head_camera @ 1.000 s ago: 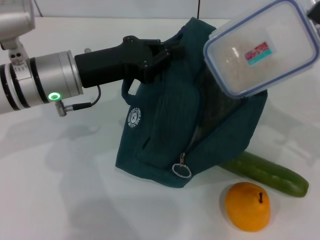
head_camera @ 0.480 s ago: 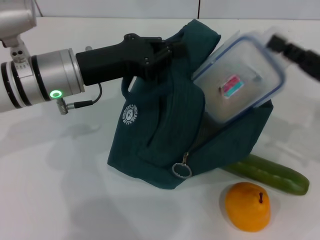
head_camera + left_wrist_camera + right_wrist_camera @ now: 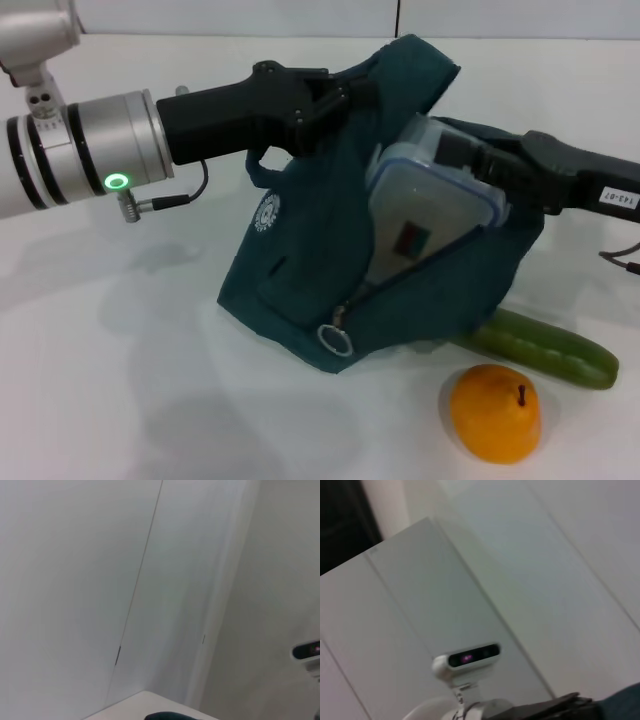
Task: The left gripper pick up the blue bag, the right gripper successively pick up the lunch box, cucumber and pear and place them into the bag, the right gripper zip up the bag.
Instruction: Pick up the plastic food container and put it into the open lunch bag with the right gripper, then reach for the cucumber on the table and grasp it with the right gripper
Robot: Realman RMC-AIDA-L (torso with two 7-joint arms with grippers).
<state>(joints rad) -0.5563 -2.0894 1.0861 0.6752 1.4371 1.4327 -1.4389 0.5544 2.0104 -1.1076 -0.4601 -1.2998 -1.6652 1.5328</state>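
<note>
The lunch box's lower edge sits inside the bag's opening (image 3: 365,290), so it is time to open my right gripper now, and the lunch box would settle in the bag (image 3: 300,270).
In the head view my left gripper (image 3: 348,95) is shut on the top edge of the blue bag (image 3: 300,270) and holds it up and open. The bag's base rests on the white table (image 3: 120,380). Its metal ring pull (image 3: 336,340) hangs at the lower front. The lunch box (image 3: 425,215) sits tilted, about half inside the bag's mouth. My right gripper (image 3: 462,155) reaches in from the right and is shut on the box's upper end. The cucumber (image 3: 545,350) lies behind the bag's right corner. The pear (image 3: 495,412) sits in front of it.
The left wrist view shows wall panels, a corner of the table, a dark sliver of the bag (image 3: 167,715) and part of my right arm with its camera. The right wrist view shows a wall, my left arm with its camera, and a strip of the bag (image 3: 625,700).
My right gripper has brought the lunch box down from the upper right into the bag's mouth. The bag has shifted and its ring pull has swung slightly left.
</note>
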